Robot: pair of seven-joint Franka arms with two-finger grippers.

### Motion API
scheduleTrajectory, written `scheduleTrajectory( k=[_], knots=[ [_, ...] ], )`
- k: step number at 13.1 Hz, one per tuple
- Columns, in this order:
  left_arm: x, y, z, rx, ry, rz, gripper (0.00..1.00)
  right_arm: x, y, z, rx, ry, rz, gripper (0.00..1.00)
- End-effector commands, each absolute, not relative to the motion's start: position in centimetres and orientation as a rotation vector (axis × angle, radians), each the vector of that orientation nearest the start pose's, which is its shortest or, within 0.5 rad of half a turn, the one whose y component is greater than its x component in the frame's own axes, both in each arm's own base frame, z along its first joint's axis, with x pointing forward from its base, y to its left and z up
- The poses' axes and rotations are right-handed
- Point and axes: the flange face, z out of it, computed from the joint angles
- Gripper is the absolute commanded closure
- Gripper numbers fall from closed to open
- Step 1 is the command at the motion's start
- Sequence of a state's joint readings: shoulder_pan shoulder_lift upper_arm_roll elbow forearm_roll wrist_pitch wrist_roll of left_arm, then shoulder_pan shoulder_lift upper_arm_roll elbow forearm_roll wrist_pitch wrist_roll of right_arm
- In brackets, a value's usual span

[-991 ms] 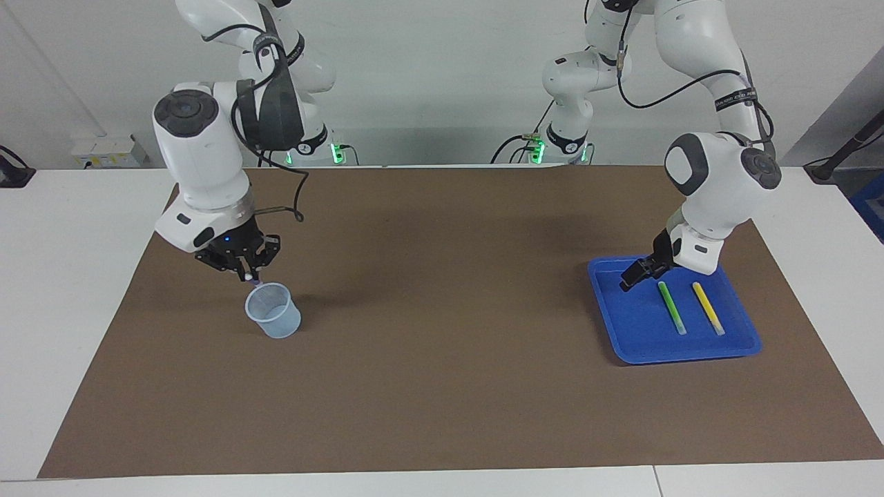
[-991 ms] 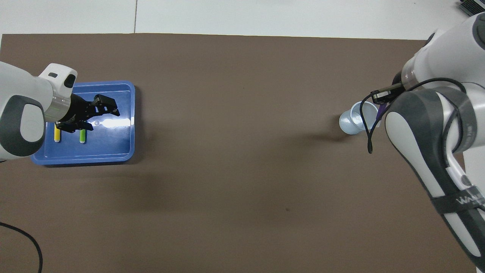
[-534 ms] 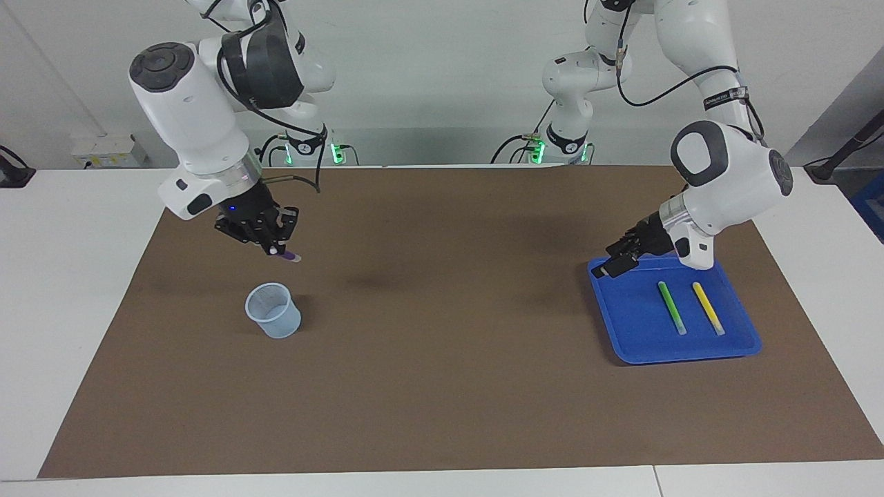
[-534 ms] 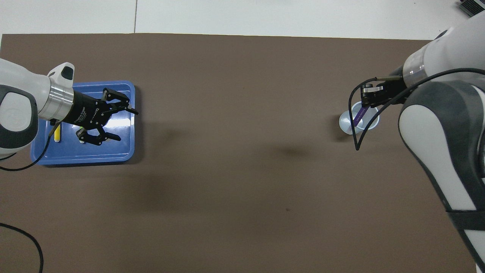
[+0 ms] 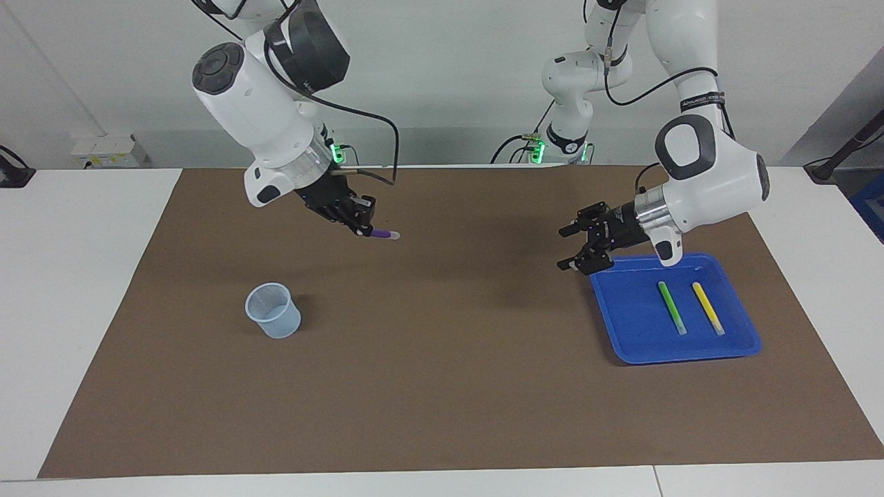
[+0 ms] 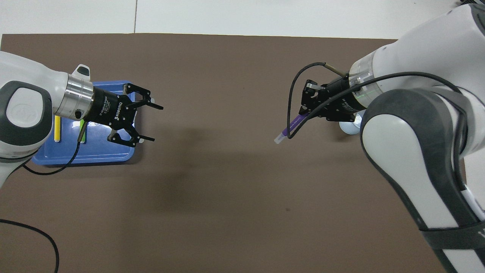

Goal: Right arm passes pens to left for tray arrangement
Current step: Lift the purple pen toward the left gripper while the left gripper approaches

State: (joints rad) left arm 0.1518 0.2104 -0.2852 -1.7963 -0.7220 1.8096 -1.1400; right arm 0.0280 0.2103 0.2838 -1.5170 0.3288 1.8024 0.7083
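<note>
The left gripper will next grab the purple pen by its whitish tip end (image 6: 282, 135), as the right gripper's fingers crowd the pen's other end.
My right gripper (image 5: 364, 227) (image 6: 305, 112) is shut on the purple pen (image 5: 382, 235) (image 6: 288, 128), held up over the brown mat with its whitish tip pointing toward the left arm's end. My left gripper (image 5: 563, 248) (image 6: 157, 124) is open with nothing in it. It hangs over the edge of the blue tray (image 5: 625, 345) (image 6: 106, 151), facing the pen across a wide gap. The green pen (image 5: 671, 308) (image 6: 83, 137) and the yellow pen (image 5: 708, 308) (image 6: 57, 131) lie side by side in the tray, partly covered by the left arm in the overhead view.
A small translucent pale blue cup (image 5: 273, 310) (image 6: 350, 127) stands upright on the brown mat (image 5: 442, 386) toward the right arm's end, mostly hidden under the right arm in the overhead view. A black cable (image 6: 45, 239) lies near the left arm's base.
The right gripper lifted the purple pen out of the cup and carried it toward the table's middle. The left gripper rose off the tray and swung out toward the middle, open.
</note>
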Motion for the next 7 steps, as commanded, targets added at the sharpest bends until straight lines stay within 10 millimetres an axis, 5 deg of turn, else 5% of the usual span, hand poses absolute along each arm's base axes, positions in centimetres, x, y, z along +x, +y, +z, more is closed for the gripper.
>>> scheduleTrajectory(
  k=[1,5,7],
  knots=[
    [59.1,-13.5,44.8,-2.750,-2.069,1.119,0.11,60.0,24.8,54.7,-2.582,0.791,0.171,0.99],
    [58.7,-17.8,47.9,-2.262,-2.455,1.196,0.15,60.4,30.4,53.4,-2.393,0.986,0.164,0.99],
    [58.5,-19.3,48.4,-2.207,-2.492,1.213,0.15,60.0,31.8,53.4,-2.372,1.000,0.155,0.99]
  ],
)
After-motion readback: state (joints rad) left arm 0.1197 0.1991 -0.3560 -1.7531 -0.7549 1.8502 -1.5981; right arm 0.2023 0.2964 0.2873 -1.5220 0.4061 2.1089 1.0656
